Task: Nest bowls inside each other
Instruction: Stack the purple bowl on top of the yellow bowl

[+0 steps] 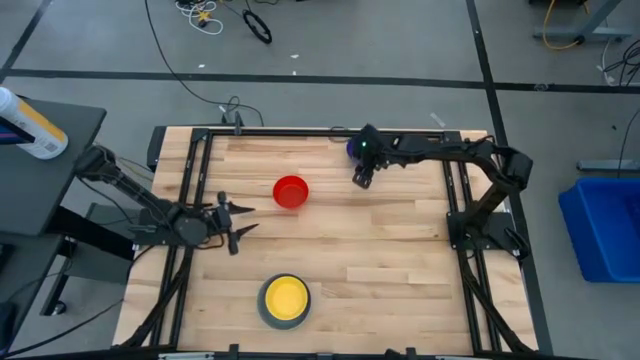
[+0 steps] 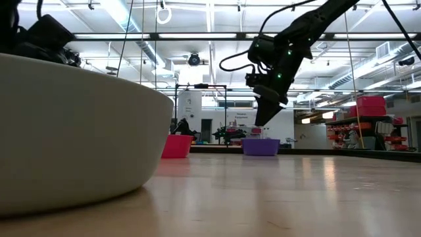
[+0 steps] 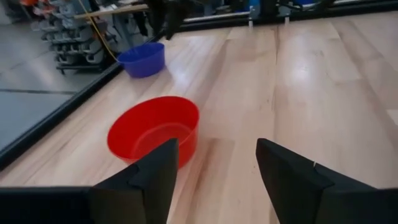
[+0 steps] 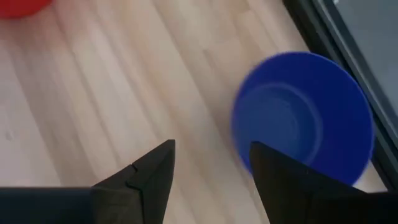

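Note:
The fingers hover above the blue bowl's rim (image 1: 350, 150) (image 4: 234, 122) and the wood, so closing now would miss; my right gripper first lowers, then closes on the bowl.
A red bowl (image 1: 291, 192) stands upright on the wooden table, left of the middle; it also shows in the left wrist view (image 3: 154, 130). A dark blue bowl (image 4: 305, 112) stands at the far edge (image 1: 351, 148), partly under my right arm. At the near edge a yellow bowl (image 1: 286, 297) sits inside a pale grey bowl (image 1: 268, 312). My left gripper (image 1: 247, 220) is open and level, left of the red bowl, with nothing between its fingers. My right gripper (image 1: 362, 180) is open and slants down, above the table just on the near side of the blue bowl.
Black frame rails (image 1: 190, 190) run along the table's left, far and right sides. In the low view the grey bowl (image 2: 66, 151) fills the near left. Bare wood (image 1: 400, 250) lies across the table's middle and right. A blue bin (image 1: 605, 225) stands off the table at right.

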Action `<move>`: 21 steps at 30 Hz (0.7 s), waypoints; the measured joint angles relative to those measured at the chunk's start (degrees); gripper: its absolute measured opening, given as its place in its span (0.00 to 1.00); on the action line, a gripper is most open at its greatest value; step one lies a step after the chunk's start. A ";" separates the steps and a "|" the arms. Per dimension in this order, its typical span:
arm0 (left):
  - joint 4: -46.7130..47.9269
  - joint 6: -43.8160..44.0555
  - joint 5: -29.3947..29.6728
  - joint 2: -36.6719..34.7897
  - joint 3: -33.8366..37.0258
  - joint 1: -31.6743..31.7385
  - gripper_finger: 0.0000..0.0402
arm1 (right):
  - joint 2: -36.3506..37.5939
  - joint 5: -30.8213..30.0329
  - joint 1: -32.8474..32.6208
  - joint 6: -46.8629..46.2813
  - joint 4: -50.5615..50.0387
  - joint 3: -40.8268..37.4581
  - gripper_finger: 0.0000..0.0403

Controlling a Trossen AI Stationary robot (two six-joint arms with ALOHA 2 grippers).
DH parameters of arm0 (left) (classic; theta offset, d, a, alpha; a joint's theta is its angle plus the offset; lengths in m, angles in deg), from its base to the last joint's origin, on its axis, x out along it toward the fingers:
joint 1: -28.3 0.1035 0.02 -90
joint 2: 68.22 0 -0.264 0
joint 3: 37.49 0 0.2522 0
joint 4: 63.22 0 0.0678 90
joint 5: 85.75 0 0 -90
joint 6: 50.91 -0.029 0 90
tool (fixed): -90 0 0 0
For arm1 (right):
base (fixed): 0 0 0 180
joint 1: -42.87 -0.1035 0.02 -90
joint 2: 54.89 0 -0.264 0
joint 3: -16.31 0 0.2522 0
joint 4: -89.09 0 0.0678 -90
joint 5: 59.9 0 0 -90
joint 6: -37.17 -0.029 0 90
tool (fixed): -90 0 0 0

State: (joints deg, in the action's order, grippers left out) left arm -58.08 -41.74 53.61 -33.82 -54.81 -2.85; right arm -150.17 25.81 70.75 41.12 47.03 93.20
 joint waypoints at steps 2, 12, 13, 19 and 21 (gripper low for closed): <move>-0.02 0.01 -1.39 -0.02 0.00 1.09 0.55 | 0.00 2.34 2.27 0.04 0.24 0.16 0.54; 0.04 -0.63 -2.10 0.00 0.00 2.61 0.57 | -2.81 7.93 6.34 2.59 0.17 0.18 0.54; 0.04 -0.63 -2.10 0.00 0.00 2.61 0.57 | -3.39 7.97 6.34 2.86 0.17 0.18 0.54; 0.06 -0.57 -2.10 0.00 0.00 2.59 0.57 | -7.55 7.34 6.34 3.88 0.25 0.18 0.54; 0.07 -0.58 -2.10 0.00 0.00 2.59 0.57 | -8.29 6.45 6.34 4.06 0.37 0.18 0.53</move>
State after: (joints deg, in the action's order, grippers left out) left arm -58.01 -42.33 51.52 -33.82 -54.81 -0.26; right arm -158.46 32.26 77.09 45.18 47.40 93.38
